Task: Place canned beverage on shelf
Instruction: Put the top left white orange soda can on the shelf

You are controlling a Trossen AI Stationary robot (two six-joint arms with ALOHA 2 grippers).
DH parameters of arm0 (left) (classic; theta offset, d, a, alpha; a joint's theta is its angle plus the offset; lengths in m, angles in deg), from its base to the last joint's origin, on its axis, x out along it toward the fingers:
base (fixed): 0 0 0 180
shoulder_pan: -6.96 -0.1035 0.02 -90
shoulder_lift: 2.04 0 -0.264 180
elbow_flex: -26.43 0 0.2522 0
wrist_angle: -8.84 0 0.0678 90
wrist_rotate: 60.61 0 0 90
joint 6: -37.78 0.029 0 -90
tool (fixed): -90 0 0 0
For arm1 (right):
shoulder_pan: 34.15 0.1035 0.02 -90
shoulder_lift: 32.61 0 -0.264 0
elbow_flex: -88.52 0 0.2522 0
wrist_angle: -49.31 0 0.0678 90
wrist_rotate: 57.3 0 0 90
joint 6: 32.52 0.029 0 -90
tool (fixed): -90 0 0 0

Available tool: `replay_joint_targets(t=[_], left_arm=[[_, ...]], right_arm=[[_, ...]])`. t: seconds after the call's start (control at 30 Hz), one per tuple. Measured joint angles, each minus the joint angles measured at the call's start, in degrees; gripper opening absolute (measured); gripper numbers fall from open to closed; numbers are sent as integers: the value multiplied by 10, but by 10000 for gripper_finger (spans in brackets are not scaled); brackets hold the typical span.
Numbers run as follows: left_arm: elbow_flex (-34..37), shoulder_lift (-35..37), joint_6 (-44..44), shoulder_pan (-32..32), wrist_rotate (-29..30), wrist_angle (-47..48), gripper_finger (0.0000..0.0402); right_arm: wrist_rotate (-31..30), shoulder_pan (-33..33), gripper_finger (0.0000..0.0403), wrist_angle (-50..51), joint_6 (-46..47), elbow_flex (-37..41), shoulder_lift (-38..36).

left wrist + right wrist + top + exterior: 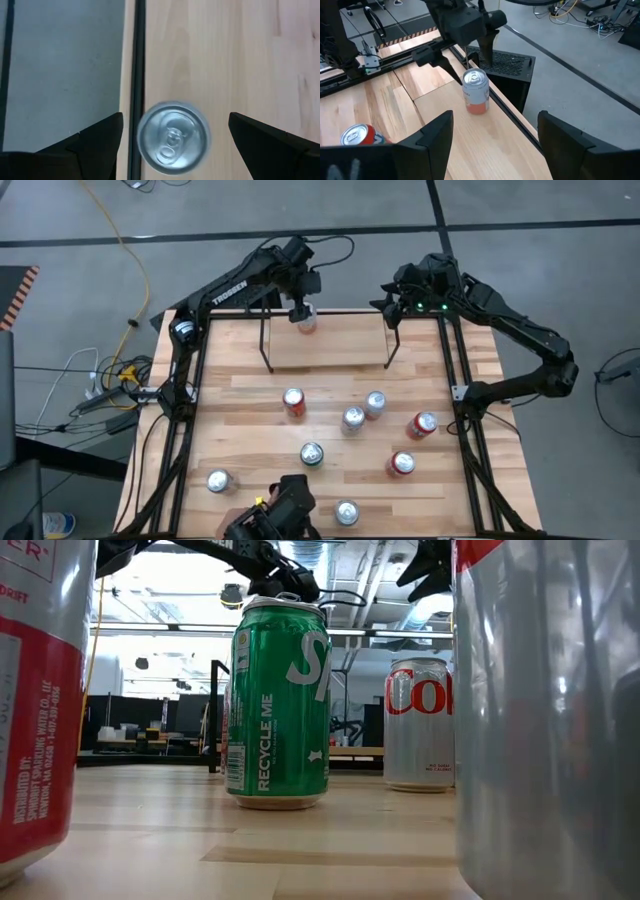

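The can is already on the shelf [345,342] but has to stand farther left, so my left gripper should grab it by its round side [308,326] next.
A silver-topped can with an orange lower body [476,97] stands upright on its base on the shelf's light wood floor [335,345], near the far left corner, beside a black edge bar [136,75]. My left gripper [300,307] hovers over it, open. Its fingers [100,142] stand on either side of the can top [172,137] with a clear gap to each. My right gripper [495,116] is open and holds nothing. It hangs by the shelf's right wire end [390,340] and looks across at the can [306,321].
Several more cans stand on the table in front of the shelf, among them a red one [293,402], a green one [312,453] and a silver one [219,480]. A black tubular frame [190,410] runs round the tabletop. A dark device [285,515] sits at the near edge.
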Motion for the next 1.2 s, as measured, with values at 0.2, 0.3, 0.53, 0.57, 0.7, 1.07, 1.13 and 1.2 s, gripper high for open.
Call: replay_joint_targets(t=[0.2,0.3,0.53,0.57,0.7,1.07,1.13,1.2], left_arm=[[0,-1,2,-7,-15,-2,348],[17,-1,15,-6,-7,-5,348],[49,-4,16,-6,4,-8,348],[49,-4,18,-5,13,-10,348],[49,-4,21,-5,25,-11,346],[49,-4,24,-4,26,-16,289],[49,-3,23,-4,26,-16,273],[52,-2,24,-4,27,-17,262]], right_arm=[[0,0,265,0,0,0,0],[0,0,265,0,0,0,0],[0,0,265,0,0,0,0],[0,0,265,0,0,0,0],[0,0,265,1,0,0,0],[0,0,265,2,0,0,0],[-1,0,265,2,0,0,0],[-1,0,265,2,1,0,0]])
